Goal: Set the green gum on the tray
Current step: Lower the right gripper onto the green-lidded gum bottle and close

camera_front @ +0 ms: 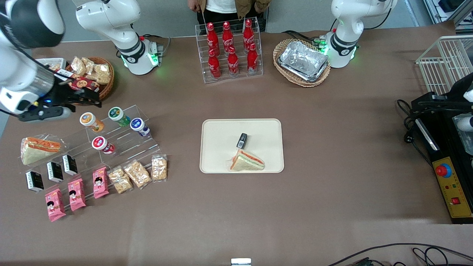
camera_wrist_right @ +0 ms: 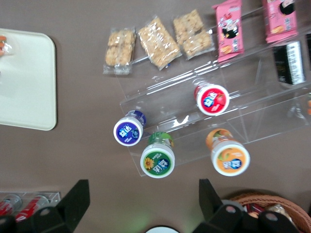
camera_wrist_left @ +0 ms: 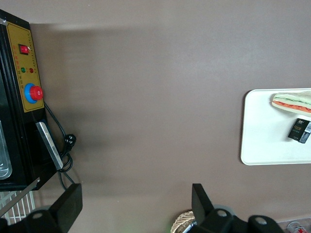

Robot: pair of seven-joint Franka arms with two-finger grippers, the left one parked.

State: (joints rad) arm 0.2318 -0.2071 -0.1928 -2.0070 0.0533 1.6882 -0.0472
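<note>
Next, to place the green gum, my right gripper grips its white-rimmed lid (camera_front: 116, 113), which sticks out while the gum's body sits down in the clear rack step (camera_front: 133, 113).
The green gum (camera_front: 119, 116) is a small green bottle with a white-rimmed green lid, lying on the top step of a clear acrylic rack (camera_front: 111, 144). It also shows in the right wrist view (camera_wrist_right: 158, 158). My right gripper (camera_front: 90, 100) hangs open and empty above the table, farther from the front camera than the rack and close to the orange-bodied bottle (camera_front: 91, 121). In the right wrist view the gripper (camera_wrist_right: 145, 198) has its fingers spread wide, with the green gum just ahead of them. The cream tray (camera_front: 242, 145) lies mid-table and holds a sandwich (camera_front: 247, 161) and a small black pack (camera_front: 242, 140).
The rack also holds a blue-lidded bottle (camera_front: 139, 126), a red-lidded bottle (camera_front: 102, 144), snack bars, pink packs and black packs. A wicker snack basket (camera_front: 92, 75) stands beside the gripper. A cola bottle rack (camera_front: 229, 50) and a basket of foil trays (camera_front: 302, 62) stand farther back.
</note>
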